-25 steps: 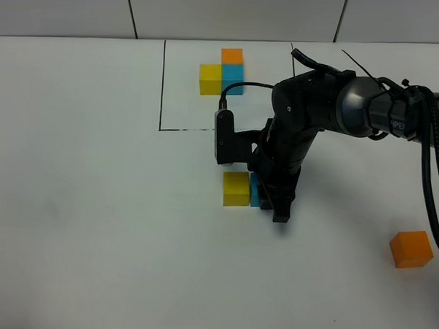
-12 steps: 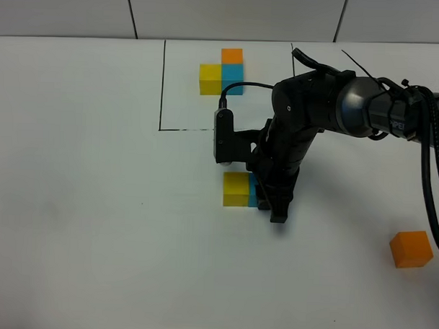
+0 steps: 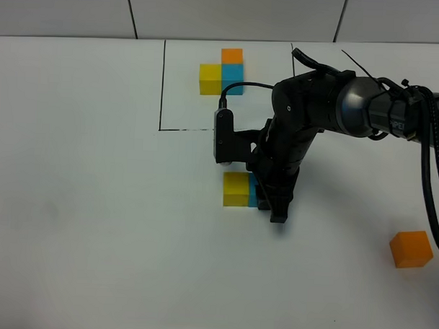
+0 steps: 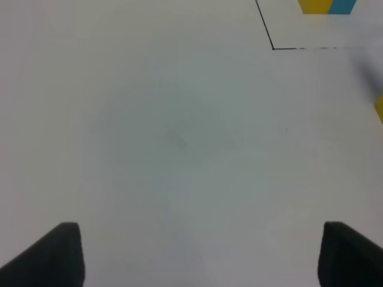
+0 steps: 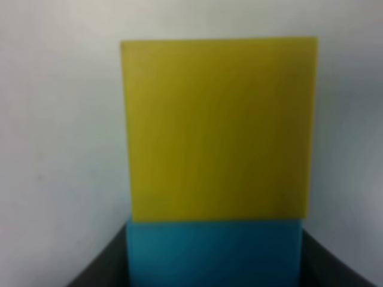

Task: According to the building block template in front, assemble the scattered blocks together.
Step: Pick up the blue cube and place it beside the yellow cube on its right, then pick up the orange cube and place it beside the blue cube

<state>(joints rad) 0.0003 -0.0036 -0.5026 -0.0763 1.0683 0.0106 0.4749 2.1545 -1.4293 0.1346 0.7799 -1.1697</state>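
My right gripper needs to open now: the blue cube's lower edge (image 3: 252, 205) lines up with the yellow cube's base on the tabletop.
The building block template (image 3: 210, 78) lies at the far middle: joined yellow, blue and orange cubes inside a thin black frame; its edge also shows in the left wrist view (image 4: 326, 6). The loose yellow cube (image 3: 237, 189) sits mid-table with the blue cube (image 3: 254, 192) pressed against its right side. My right gripper (image 3: 270, 199) is shut on the blue cube and mostly hides it. The right wrist view shows the blue cube (image 5: 214, 251) between the fingers (image 5: 332, 263), touching the yellow cube (image 5: 218, 128). The orange cube (image 3: 410, 249) lies alone at the right. My left gripper (image 4: 206, 257) is open and empty over bare table.
The black frame line (image 3: 162, 83) runs down the template's left side and along its front. My right arm (image 3: 330, 103) and its cable reach in from the right edge. A white wall stands behind the white table (image 3: 95, 203).
My right gripper has shifted very slightly left with the blue cube, against the yellow cube. Nothing else has moved.
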